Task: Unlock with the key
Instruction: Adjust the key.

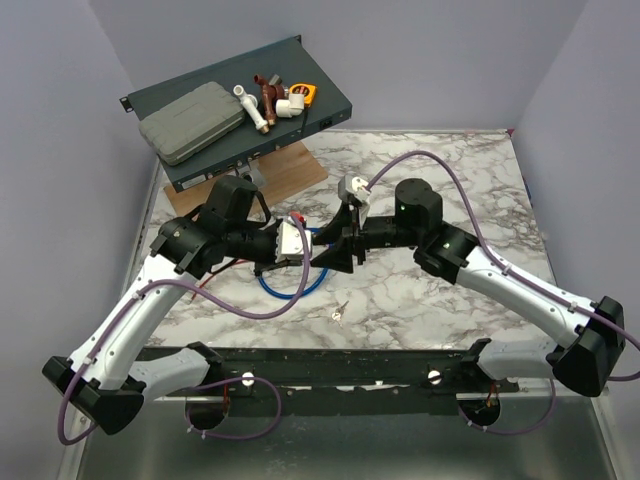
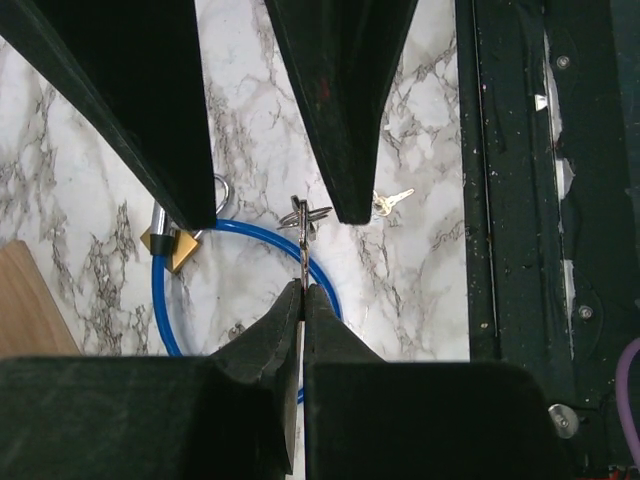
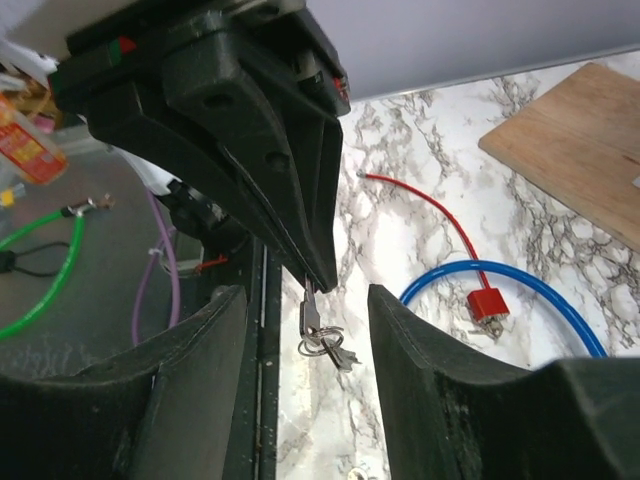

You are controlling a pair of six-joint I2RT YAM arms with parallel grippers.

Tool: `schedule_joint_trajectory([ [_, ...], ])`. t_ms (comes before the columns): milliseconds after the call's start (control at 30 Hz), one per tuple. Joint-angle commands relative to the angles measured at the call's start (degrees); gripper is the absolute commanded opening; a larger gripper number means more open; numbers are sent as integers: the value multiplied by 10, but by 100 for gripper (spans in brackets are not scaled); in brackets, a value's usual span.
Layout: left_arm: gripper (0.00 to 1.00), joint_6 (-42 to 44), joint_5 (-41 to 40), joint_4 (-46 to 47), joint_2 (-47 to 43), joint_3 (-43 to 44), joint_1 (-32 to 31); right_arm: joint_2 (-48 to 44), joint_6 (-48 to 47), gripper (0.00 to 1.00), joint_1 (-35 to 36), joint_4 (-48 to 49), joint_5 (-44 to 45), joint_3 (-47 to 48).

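Observation:
I should next grab the key by its ring end (image 3: 312,322) with my right gripper, opposite my left gripper, so the blade stays free to insert and unlock.
My left gripper (image 2: 303,290) is shut on the key (image 2: 303,255), a thin silver blade held upright above the marble. A small ring with another key (image 3: 327,346) hangs from it. My right gripper (image 3: 308,300) is open, one finger on each side of the held key and not touching it. In the top view the two grippers meet nose to nose at mid-table, left gripper (image 1: 300,243) against right gripper (image 1: 338,258). The brass padlock (image 2: 172,243) with its silver shackle lies on the marble, joined to a blue cable (image 2: 160,300), below and left of the key.
A loose key (image 1: 340,312) lies on the marble near the front rail. A red padlock (image 3: 487,302) on a red cable sits inside the blue loop. A wooden board (image 1: 255,185) and a dark rack unit (image 1: 240,110) carrying a grey case and fittings stand at the back left.

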Motion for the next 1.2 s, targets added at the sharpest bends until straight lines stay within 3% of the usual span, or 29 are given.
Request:
schedule_joint_trajectory([
  [0, 0, -10, 31, -17, 8, 25, -4, 7, -59, 53, 21, -33, 53, -9],
  [300, 0, -9, 33, -18, 9, 30, -7, 6, -74, 46, 24, -36, 73, -18],
  [467, 0, -12, 35, -20, 8, 35, -15, 13, -78, 32, 27, -34, 85, -14],
  [767, 0, -20, 38, -12, 8, 41, -17, 16, -86, 40, 37, -41, 98, -16],
  [933, 0, -32, 46, -5, 8, 44, -18, 10, -81, 9, 38, -32, 120, -16],
  [1033, 0, -41, 49, 1, 9, 48, -19, 2, -72, 1, 38, -24, 132, -23],
  [1167, 0, -47, 50, 3, 13, 56, -19, -5, -51, 1, 38, -21, 135, -28],
])
